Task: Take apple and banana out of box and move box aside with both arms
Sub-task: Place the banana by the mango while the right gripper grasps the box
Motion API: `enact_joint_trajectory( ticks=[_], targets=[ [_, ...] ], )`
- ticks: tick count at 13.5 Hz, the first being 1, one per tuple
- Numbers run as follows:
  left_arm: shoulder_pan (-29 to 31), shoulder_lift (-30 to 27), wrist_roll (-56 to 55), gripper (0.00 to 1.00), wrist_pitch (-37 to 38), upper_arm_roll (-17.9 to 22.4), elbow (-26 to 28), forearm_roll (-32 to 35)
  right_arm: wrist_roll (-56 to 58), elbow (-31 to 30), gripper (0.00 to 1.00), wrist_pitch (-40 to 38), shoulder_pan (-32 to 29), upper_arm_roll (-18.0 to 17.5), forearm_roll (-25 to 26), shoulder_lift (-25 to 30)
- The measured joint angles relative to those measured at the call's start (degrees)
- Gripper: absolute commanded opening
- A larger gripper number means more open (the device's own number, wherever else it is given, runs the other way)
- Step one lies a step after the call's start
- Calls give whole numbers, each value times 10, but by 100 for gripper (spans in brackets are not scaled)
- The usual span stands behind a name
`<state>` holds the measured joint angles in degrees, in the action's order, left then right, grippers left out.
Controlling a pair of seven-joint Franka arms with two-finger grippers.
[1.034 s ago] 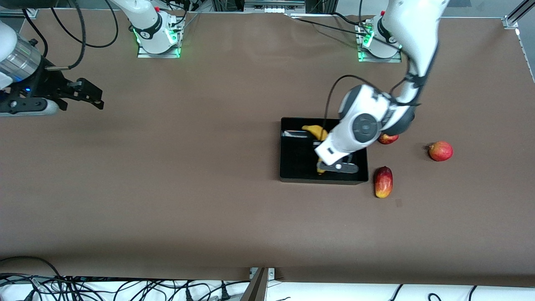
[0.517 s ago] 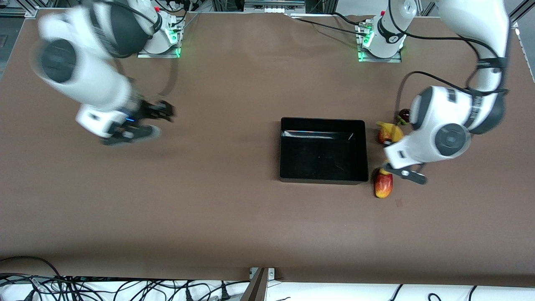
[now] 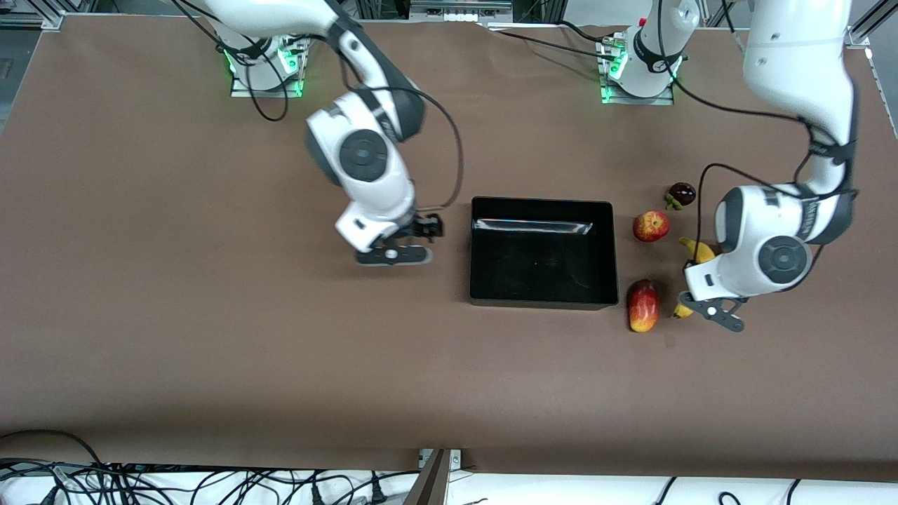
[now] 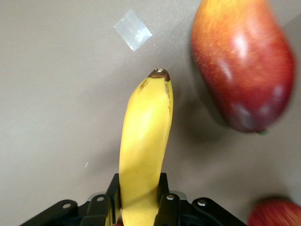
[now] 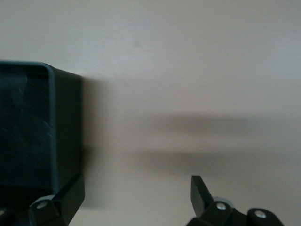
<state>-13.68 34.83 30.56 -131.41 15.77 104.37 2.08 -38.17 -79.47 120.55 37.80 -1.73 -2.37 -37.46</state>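
Observation:
I will next use my right gripper to grab the black box [image 3: 544,298] by the thin rim of its near side wall [image 3: 473,251], and the box is far wider than my open fingers.
The black box [image 3: 544,298] stands empty at mid-table. My left gripper [image 3: 696,284] is shut on the yellow banana [image 3: 693,248] and holds it low over the table beside the oblong mango [image 3: 643,305], toward the left arm's end of the box. In the left wrist view the banana [image 4: 143,141] sticks out from between the fingers of that gripper [image 4: 138,188]. The red apple [image 3: 650,226] lies on the table next to the box. My right gripper [image 3: 423,231] is open and empty just beside the box wall [image 5: 66,122], at the right arm's end; it shows wide open in the right wrist view [image 5: 136,188].
A small dark fruit [image 3: 680,194] lies farther from the front camera than the apple. A scrap of tape [image 4: 133,29] sits on the cloth past the banana's tip. The mango [image 4: 242,66] lies close beside the banana.
The left gripper carried the banana from inside the box out to the table by the mango. The right arm swung in from the table's end to the box's side.

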Motion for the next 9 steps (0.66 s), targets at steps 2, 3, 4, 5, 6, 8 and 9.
enact_joint_trajectory(
  ticks=[2,3,4,5,6,8,9],
  targets=[
    [-2,19,0,100,-29,0,8,0,-38,28,100,45,28,1,0,-44],
    [-3,18,0,100,-32,0,7,0,-52,37,100,64,40,1,0,-62],
    [-3,12,0,100,-28,0,3,0,-63,44,90,78,50,2,0,-77],
    [-3,-1,-1,100,-11,0,-2,-2,-70,47,69,88,56,3,0,-88],
    [-4,-23,-2,100,21,-1,-10,-14,-74,49,41,95,61,4,2,-97],
    [2,-88,-3,100,122,-3,-27,-66,-83,50,0,115,74,9,12,-114],
    [17,-130,-7,100,179,-15,-31,-81,-83,51,0,120,79,12,14,-121]
  ],
)
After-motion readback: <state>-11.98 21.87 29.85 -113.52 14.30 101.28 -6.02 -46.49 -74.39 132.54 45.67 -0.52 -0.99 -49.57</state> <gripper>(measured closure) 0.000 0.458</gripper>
